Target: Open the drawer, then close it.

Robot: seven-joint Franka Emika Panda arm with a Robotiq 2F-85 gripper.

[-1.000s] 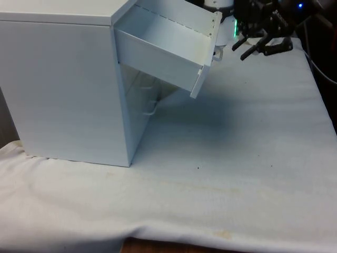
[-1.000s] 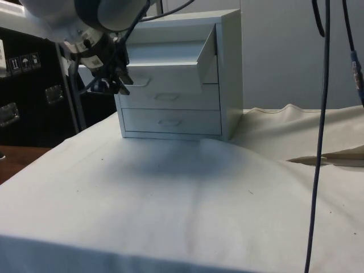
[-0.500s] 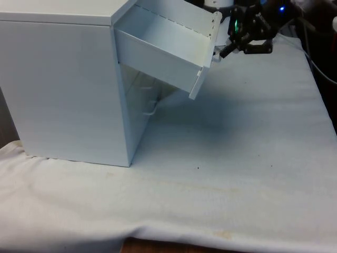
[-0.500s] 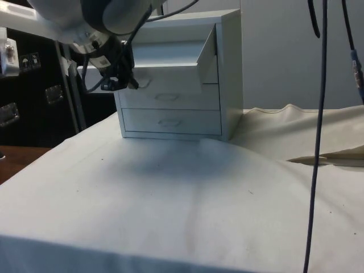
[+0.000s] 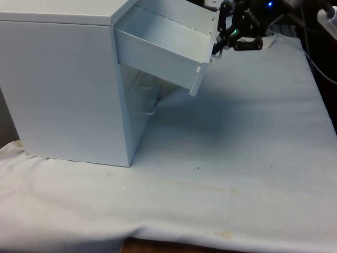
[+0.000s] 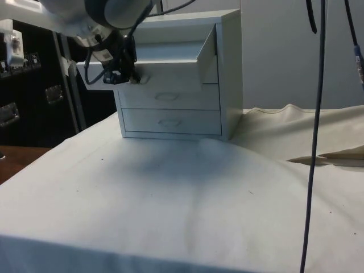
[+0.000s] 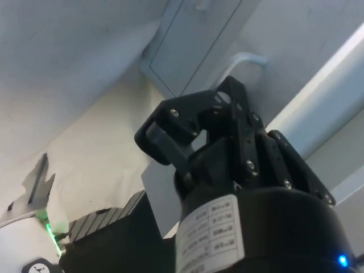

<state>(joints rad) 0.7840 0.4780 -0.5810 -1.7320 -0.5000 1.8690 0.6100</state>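
Observation:
My gripper already has the open top drawer (image 5: 163, 42) by its thin metal handle (image 5: 218, 52), and next it should push the drawer shut.
A white chest of drawers (image 5: 63, 84) stands at the front view's left, with its top drawer (image 5: 163, 42) pulled out and sagging a little. My black gripper (image 5: 224, 39) is right beside the drawer's front panel (image 5: 199, 76), closed next to its small handle (image 5: 217, 52). From the side, the gripper (image 6: 121, 77) sits against the left end of that drawer front (image 6: 165, 71). In the wrist view the fingertips are closed next to the drawer's handle, and the handle (image 7: 244, 58) shows just beyond them. The two lower drawers (image 6: 168, 108) are closed.
White cloth (image 5: 242, 147) covers the table from the chest to the front view's right. A dark cable (image 6: 315, 142) hangs down close to the side camera. Dark cabinets (image 6: 28, 91) stand behind the table's edge.
The gripper has moved up and towards the front view's left, from out over the cloth to right beside the open drawer's front. The drawer has not moved.

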